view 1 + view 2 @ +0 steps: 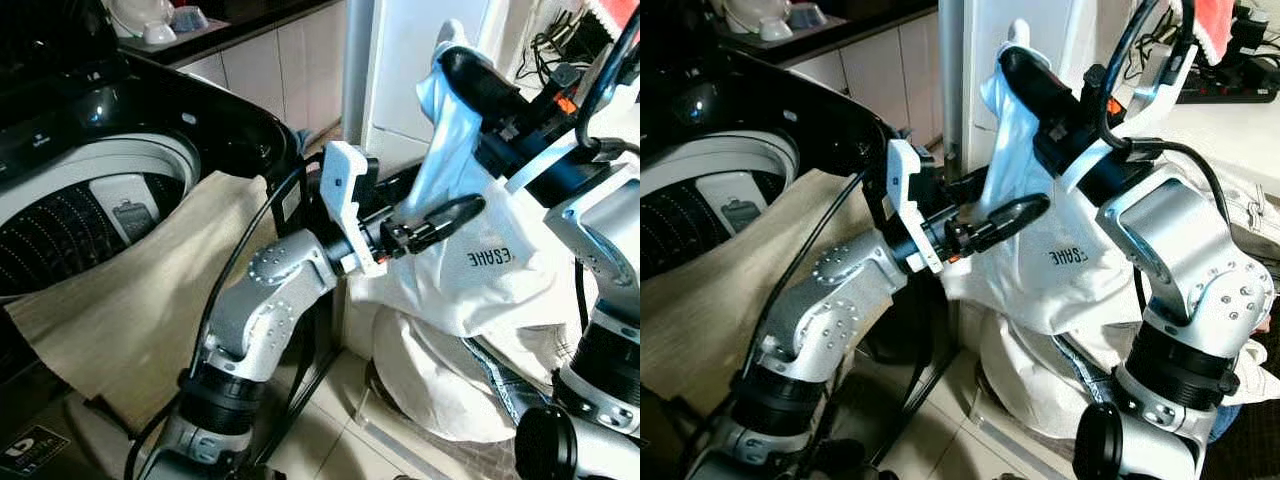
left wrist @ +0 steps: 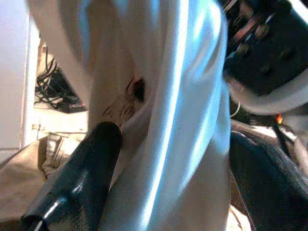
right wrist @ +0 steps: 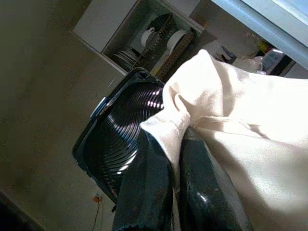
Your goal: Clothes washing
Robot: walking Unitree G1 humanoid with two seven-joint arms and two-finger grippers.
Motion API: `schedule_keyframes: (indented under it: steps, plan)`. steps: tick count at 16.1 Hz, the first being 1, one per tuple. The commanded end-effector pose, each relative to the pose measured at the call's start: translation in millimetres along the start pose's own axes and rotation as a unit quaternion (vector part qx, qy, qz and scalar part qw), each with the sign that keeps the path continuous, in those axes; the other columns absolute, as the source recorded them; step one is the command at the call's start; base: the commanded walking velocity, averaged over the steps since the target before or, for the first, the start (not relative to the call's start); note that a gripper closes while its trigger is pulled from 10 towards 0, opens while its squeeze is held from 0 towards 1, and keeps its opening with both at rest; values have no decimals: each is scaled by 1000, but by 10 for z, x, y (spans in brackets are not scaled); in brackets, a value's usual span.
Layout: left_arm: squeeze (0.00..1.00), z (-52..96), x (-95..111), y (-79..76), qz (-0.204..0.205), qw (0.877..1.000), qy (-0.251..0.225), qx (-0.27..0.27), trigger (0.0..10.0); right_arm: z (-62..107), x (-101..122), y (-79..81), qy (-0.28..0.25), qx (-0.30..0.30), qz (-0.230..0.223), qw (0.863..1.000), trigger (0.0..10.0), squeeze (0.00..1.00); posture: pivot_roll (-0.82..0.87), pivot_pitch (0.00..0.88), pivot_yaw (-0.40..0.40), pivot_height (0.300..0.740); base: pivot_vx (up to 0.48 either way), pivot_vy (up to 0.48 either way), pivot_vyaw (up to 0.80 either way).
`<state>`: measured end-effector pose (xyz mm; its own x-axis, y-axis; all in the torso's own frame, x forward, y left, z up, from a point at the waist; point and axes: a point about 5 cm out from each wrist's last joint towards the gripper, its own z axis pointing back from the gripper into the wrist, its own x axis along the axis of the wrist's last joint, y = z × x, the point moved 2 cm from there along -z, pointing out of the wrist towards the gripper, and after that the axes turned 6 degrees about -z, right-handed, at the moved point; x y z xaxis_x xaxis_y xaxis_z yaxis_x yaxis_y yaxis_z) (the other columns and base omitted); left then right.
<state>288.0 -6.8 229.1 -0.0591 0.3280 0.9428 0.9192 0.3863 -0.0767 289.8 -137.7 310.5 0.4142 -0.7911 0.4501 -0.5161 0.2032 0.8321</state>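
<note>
The left gripper grabs the white garment by the gathered fold below its top edge [image 1: 432, 203] next, since its lettered lower part spreads wide and slack.
A white garment [image 1: 480, 260] with grey lettering hangs from my right gripper [image 1: 452, 62], which is raised high and shut on the garment's top edge. In the right wrist view both fingers [image 3: 154, 183] pinch a fold of the cloth. My left gripper [image 1: 455, 212] reaches across at mid height and is open. One finger [image 2: 91, 168] lies in front of the hanging garment and the cloth runs between the two. The top-loading washing machine [image 1: 200, 120] stands at the left with its drum [image 1: 90, 215] open. A beige cloth [image 1: 130, 290] is draped over its front rim.
More white laundry [image 1: 440, 380] is piled low beneath the hanging garment. A white cabinet [image 1: 420, 60] stands behind it. A counter with dishes [image 1: 160, 25] is at the back left and cables [image 1: 560, 40] lie at the back right. Tiled floor [image 1: 320, 430] shows between washer and pile.
</note>
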Motion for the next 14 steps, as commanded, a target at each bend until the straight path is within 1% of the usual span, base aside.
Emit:
schedule_keyframes:
  steps: [1,2,3,4,6,14]
  plan:
    - [0,-30,51,-31,0,1000,-12,-13,10000,1,-34,82,7,19,6,1000,0,0,-135,0,29,740,0,0,0]
    - [0,-36,75,-61,16,999,-28,-21,10000,0,-40,78,8,17,7,1000,0,0,-135,0,30,740,0,0,0]
    - [0,-36,85,-71,20,999,-35,-25,7961,-1,-44,77,8,15,7,1000,0,0,-135,0,30,740,0,0,0]
    - [0,-29,90,-73,24,999,-41,-27,0,-1,-48,73,8,14,7,1000,0,0,-134,0,30,740,0,0,0]
    - [0,-16,88,-74,29,998,-42,-31,0,-3,-56,68,8,13,8,1000,0,0,-132,0,31,740,0,0,0]
    - [0,-4,89,-22,28,998,-44,-18,0,-13,-74,52,9,9,11,1000,0,0,-131,0,33,740,0,0,0]
